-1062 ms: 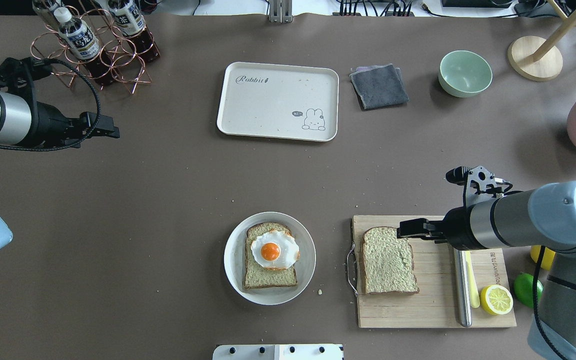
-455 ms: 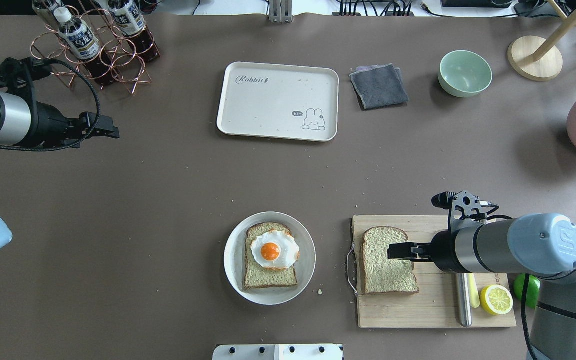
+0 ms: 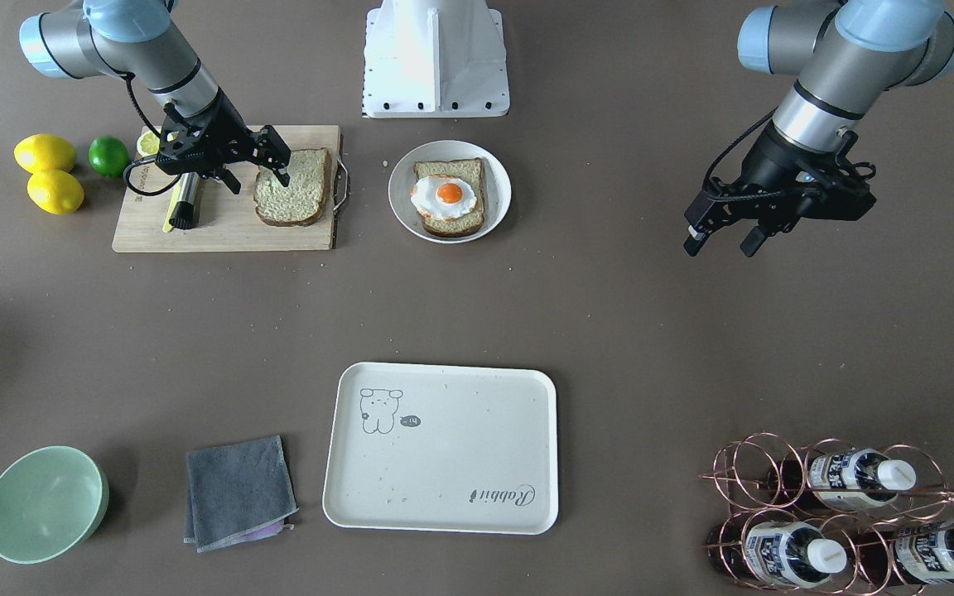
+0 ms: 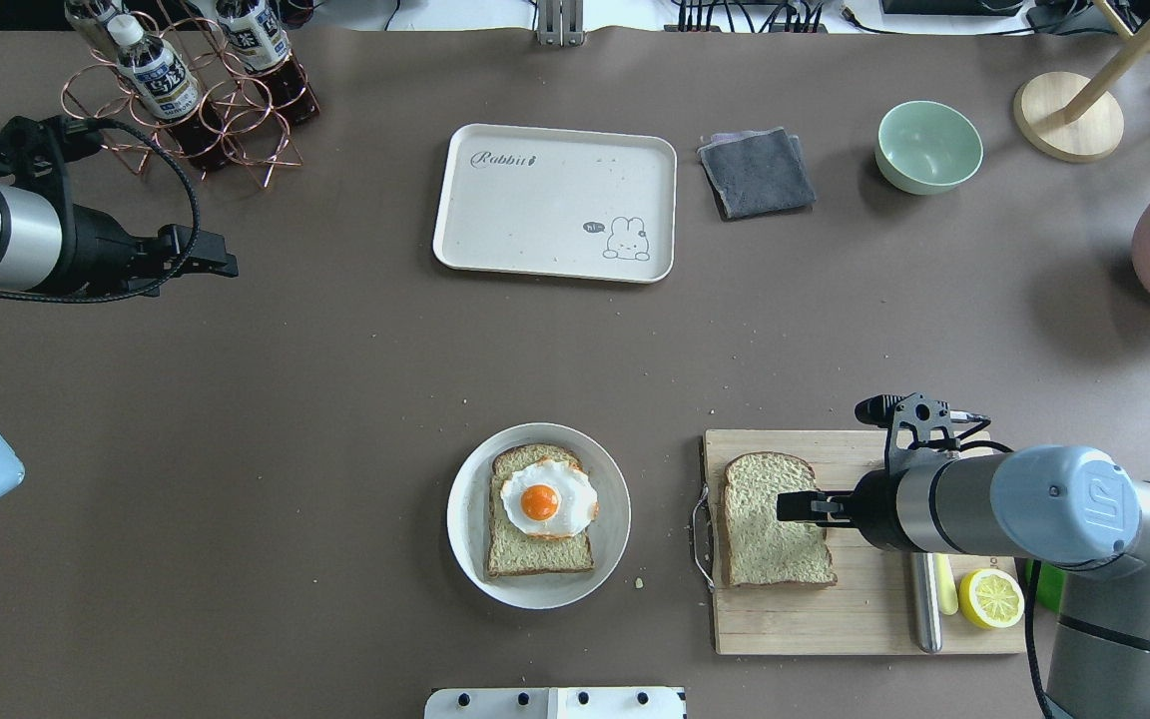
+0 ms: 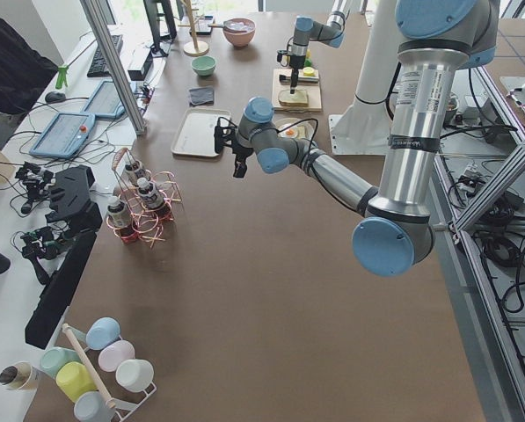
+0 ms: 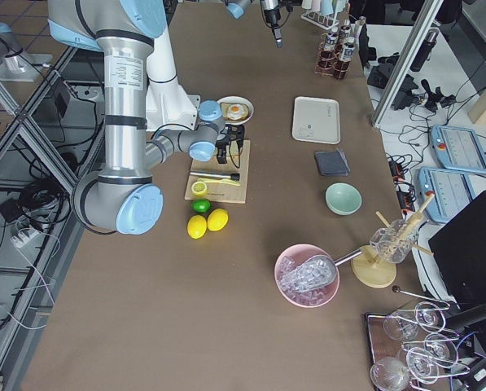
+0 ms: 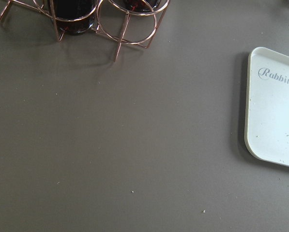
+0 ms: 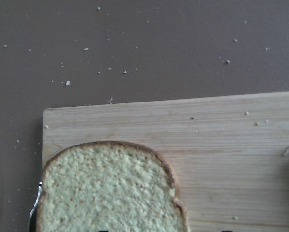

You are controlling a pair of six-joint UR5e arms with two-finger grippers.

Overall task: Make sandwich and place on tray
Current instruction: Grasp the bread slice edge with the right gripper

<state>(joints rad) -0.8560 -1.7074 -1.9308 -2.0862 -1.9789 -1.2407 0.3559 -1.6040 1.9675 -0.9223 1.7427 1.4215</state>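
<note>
The bread slice should top the fried egg (image 3: 444,195) and close the sandwich, so my right gripper will next grab it by its crust edge (image 3: 259,194) beside the knife.
One bread slice (image 4: 770,539) lies on the wooden cutting board (image 4: 864,609). My right gripper (image 3: 256,178) is open and hovers low over this slice's edge, one finger over the bread and one over the board. The second slice (image 4: 535,554) lies on a round white plate (image 4: 460,519) with the fried egg (image 4: 547,497) on top. The cream tray (image 4: 535,220) with the "Rabbit" script lies empty at the far middle. My left gripper (image 3: 721,242) is open and empty above bare table, far to the left. The right wrist view shows the slice's top (image 8: 110,188).
A knife (image 4: 924,599) and a lemon half (image 4: 991,597) lie on the board's right part. A lime (image 3: 108,156) and two lemons (image 3: 46,153) lie beside it. A grey cloth (image 4: 757,172), a green bowl (image 4: 928,146) and a bottle rack (image 4: 186,90) stand at the far side.
My right gripper has moved from the board's far edge toward the robot and now sits lower over the bread slice. The left arm has not moved.
</note>
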